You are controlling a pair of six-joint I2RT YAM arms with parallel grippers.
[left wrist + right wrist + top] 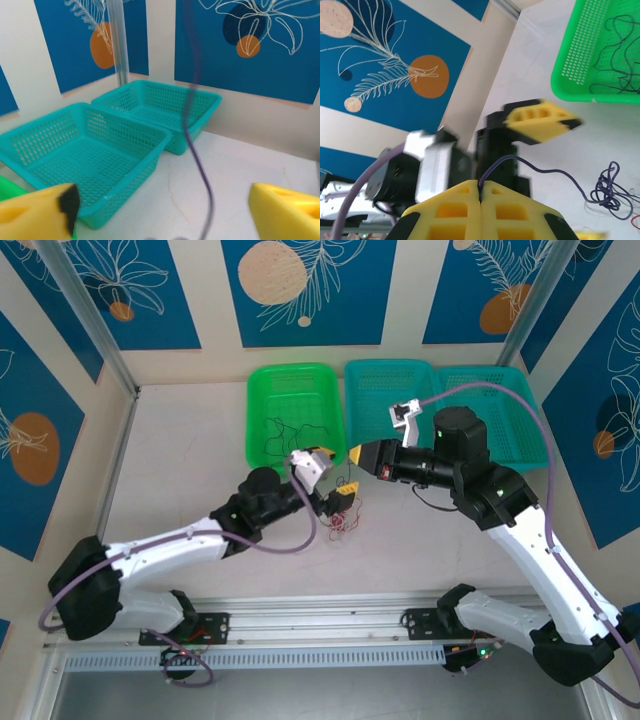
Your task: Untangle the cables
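Note:
The left gripper grabs the purple-blue cable by its hanging part near the cable's held end next, which leaves my right gripper free to untangle.
My right gripper [481, 187] is shut on the end of a thin purple-blue cable [555, 172]. This cable runs down to a small tangle of cables [609, 192] on the table, red and dark in the top view [345, 523]. My left gripper [162, 200] is open with its yellow fingers [35, 215] wide apart. A purple-blue cable [200, 165] hangs blurred through the gap and touches neither finger. From above, the left gripper [343, 498] sits just over the tangle, with the right gripper [358, 454] close behind it. Black cables [285, 432] lie in the green basket [262, 390].
Two teal baskets [390, 370] [500, 375] stand side by side at the back, right of the green one. The left wrist view looks at these teal baskets [125, 122] [210, 97] from close by. Walls close the table off behind and at both sides.

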